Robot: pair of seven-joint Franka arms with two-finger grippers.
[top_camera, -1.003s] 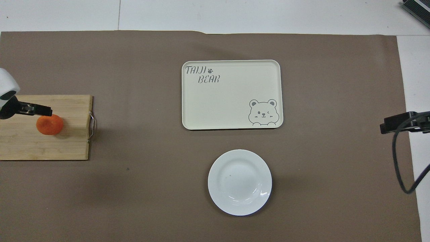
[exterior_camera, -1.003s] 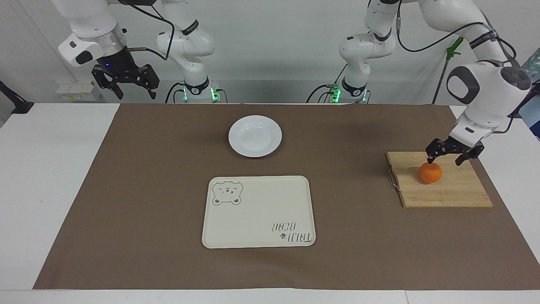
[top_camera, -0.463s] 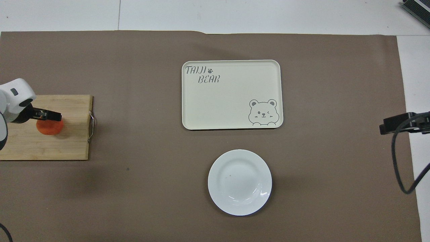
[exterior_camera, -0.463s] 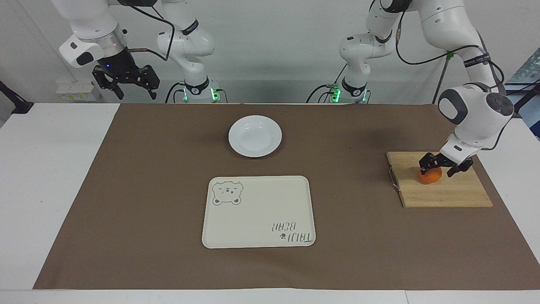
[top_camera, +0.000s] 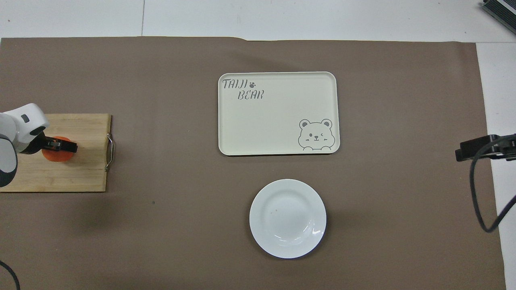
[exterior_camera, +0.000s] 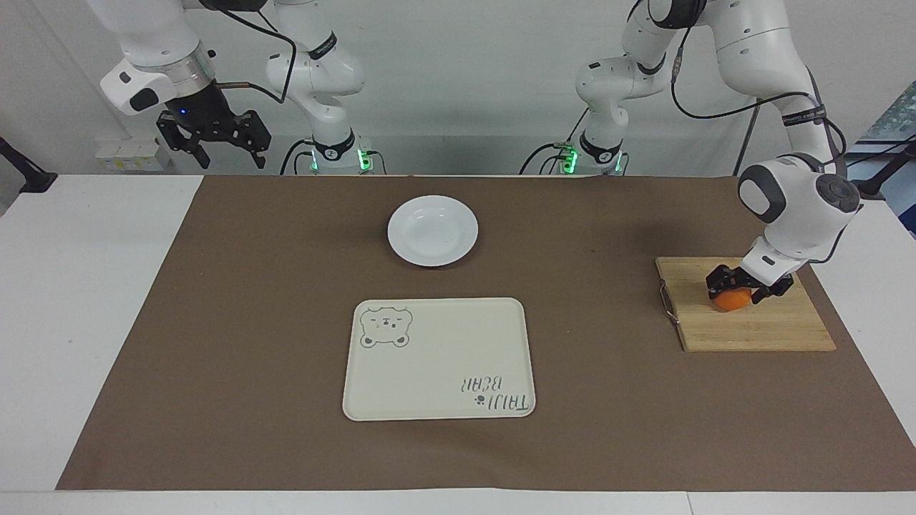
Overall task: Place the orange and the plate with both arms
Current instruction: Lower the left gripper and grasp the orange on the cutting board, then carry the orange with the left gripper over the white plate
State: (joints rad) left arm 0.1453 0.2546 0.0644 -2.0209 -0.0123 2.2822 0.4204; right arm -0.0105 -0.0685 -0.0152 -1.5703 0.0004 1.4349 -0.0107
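The orange (top_camera: 56,156) needs to go on the white plate (top_camera: 288,218). My left gripper should grab it by its round sides next.
The orange (exterior_camera: 731,301) sits on a wooden cutting board (exterior_camera: 758,329) at the left arm's end of the table. My left gripper (exterior_camera: 744,290) is down over it, open, with a finger on either side of the fruit. In the overhead view the left gripper (top_camera: 64,147) covers part of the orange (top_camera: 56,156). The white plate (exterior_camera: 433,230) lies on the brown mat mid-table, close to the robots; it also shows in the overhead view (top_camera: 287,218). My right gripper (exterior_camera: 215,139) waits open and empty, raised over the table's edge at the right arm's end, and shows in the overhead view (top_camera: 479,147).
A cream rectangular tray with a bear drawing (exterior_camera: 444,343) lies mid-table, farther from the robots than the plate; it shows in the overhead view (top_camera: 278,117). The cutting board (top_camera: 52,173) has a metal handle on the side toward the tray. A brown mat (exterior_camera: 250,322) covers the table.
My left gripper has come down from just above the orange until its fingers straddle it. The orange, plate, tray and right arm have stayed put.
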